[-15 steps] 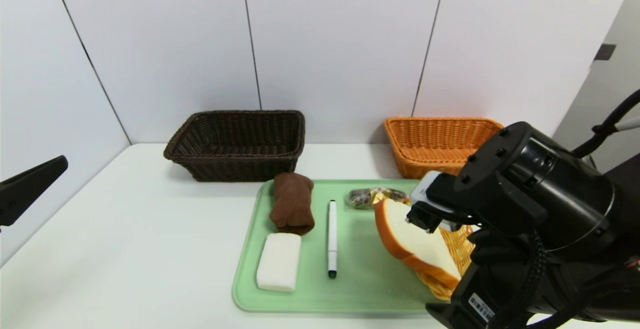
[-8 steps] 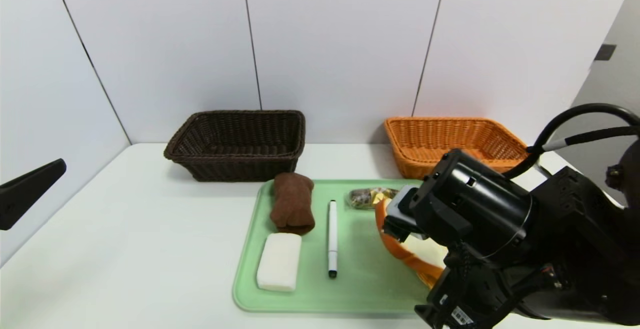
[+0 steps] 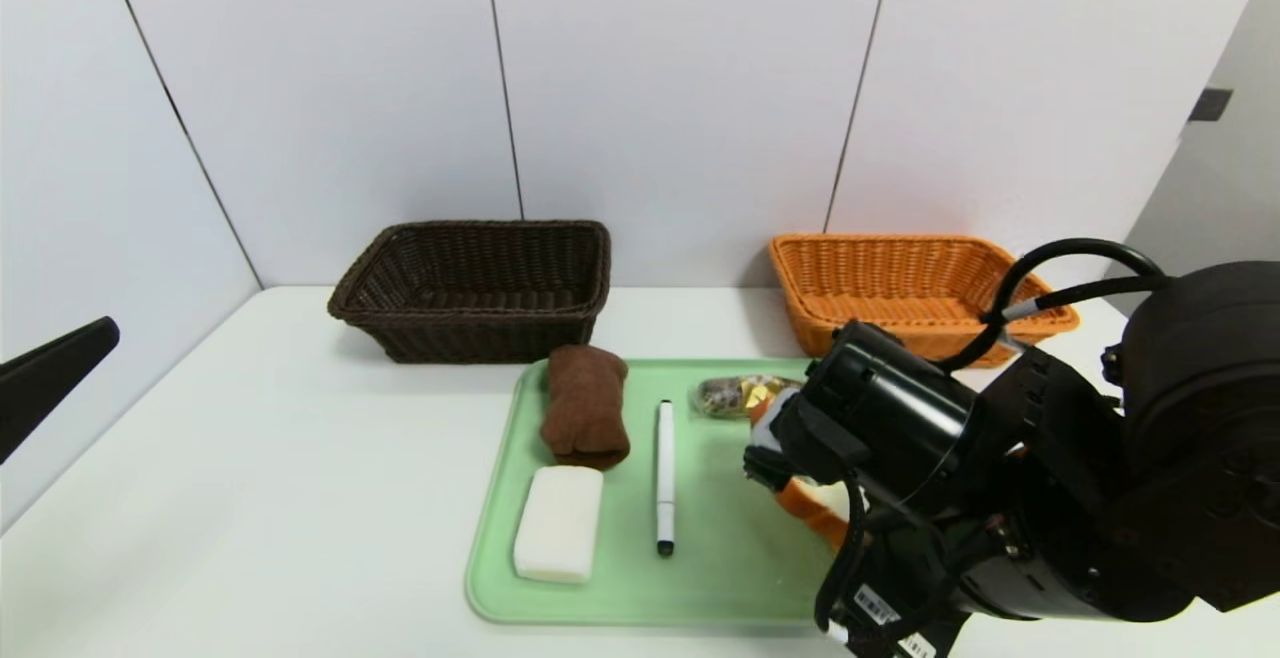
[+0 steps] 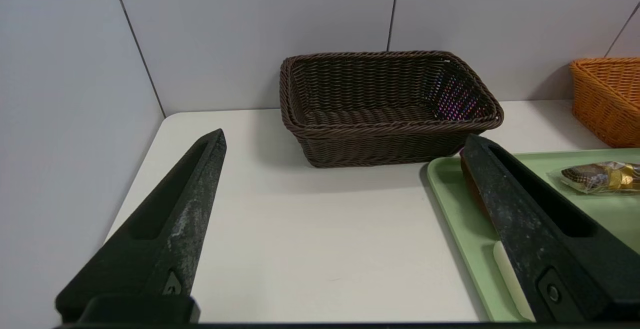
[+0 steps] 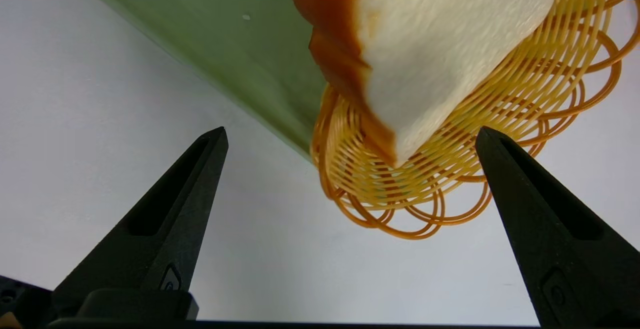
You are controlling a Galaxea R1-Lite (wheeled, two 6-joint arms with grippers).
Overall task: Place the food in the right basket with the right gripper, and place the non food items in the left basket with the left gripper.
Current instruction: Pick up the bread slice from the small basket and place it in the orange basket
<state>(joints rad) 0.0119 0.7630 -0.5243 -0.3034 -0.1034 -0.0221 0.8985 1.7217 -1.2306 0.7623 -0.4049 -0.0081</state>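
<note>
The fingers of my right gripper don't reach the bread slice yet, so they would miss if I closed now. My right gripper needs to move about 4 cm across toward the slice and about 2 cm down first and then close on it.
A bread slice (image 5: 440, 44) with an orange crust leans in a small yellow woven basket (image 5: 450, 179) at the green tray's (image 3: 620, 588) right edge. My right gripper (image 5: 350, 136) is open just short of the small basket and bread, touching neither. In the head view my right arm covers most of the bread (image 3: 808, 513). On the tray lie a brown cloth (image 3: 585, 403), a white soap bar (image 3: 558, 536), a pen (image 3: 664, 473) and a wrapped snack (image 3: 735, 393). My left gripper (image 4: 344, 139) hovers open and empty at the table's left side.
The dark brown basket (image 3: 475, 283) stands at the back left, the orange basket (image 3: 905, 288) at the back right, both against the wall. Bare white table (image 3: 300, 498) lies left of the tray.
My right arm has come down and swung left over the tray's right side, hiding most of the bread and small basket in the head view. The left gripper has barely shifted.
</note>
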